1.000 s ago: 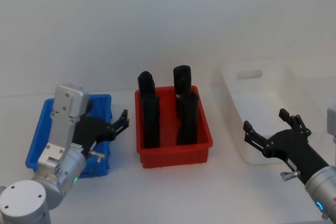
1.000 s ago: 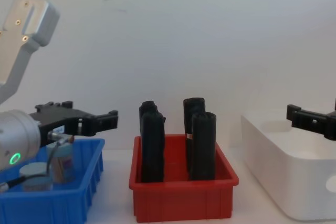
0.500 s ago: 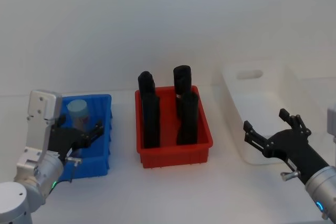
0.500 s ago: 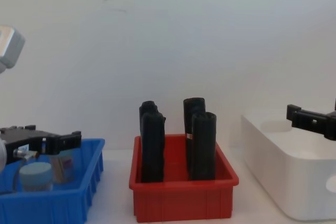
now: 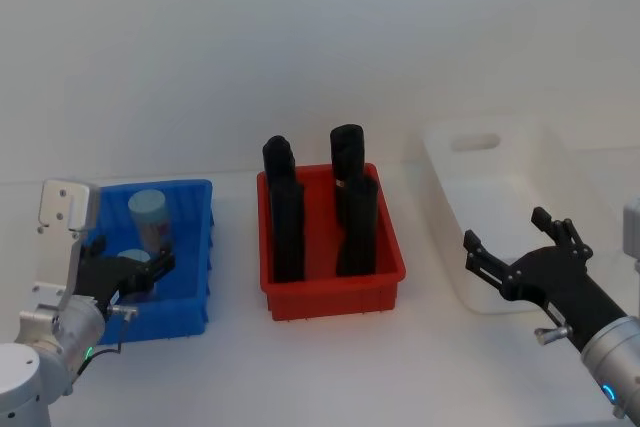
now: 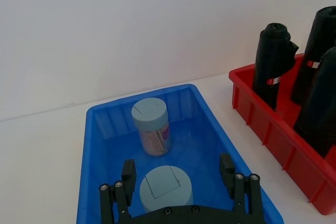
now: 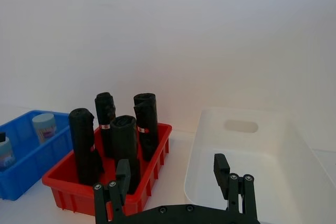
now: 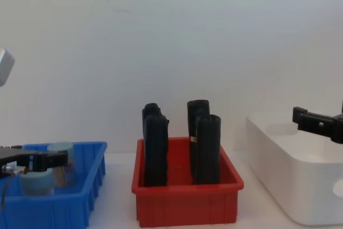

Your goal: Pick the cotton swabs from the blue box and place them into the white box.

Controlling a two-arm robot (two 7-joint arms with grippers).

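Observation:
My left gripper grabs the jar by its end with the cap [image 8: 37, 181] [image 6: 166, 186] next, to hand it toward the white box.
The blue box [image 5: 196, 287] [image 6: 84, 156] [image 8: 53, 210] stands at the left with two cotton swabs jars upright in it. The far jar [image 5: 149, 215] [image 6: 151, 126] [image 8: 60, 160] stands free. My left gripper [image 5: 140, 275] [image 6: 177, 172] [image 8: 47, 160] is open, low over the box's near end, one finger on each side of the near jar [image 5: 130, 260] [image 6: 165, 186] [image 8: 36, 182] without touching it. At the right the white box [image 5: 500, 197] [image 7: 262, 153] [image 8: 289, 186] holds no jars, and my right gripper [image 5: 520, 247] [image 7: 172, 172] [image 8: 317, 123] hovers open at its near end.
A red bin [image 5: 335, 297] [image 8: 187, 207] with several tall black upright objects [image 5: 288, 227] stands between the two boxes. Bare white table lies in front of all three containers, and a white wall stands behind them.
My left arm has moved left and dropped lower, from over the blue box's right side to its near end, uncovering the far jar. The right arm has not moved.

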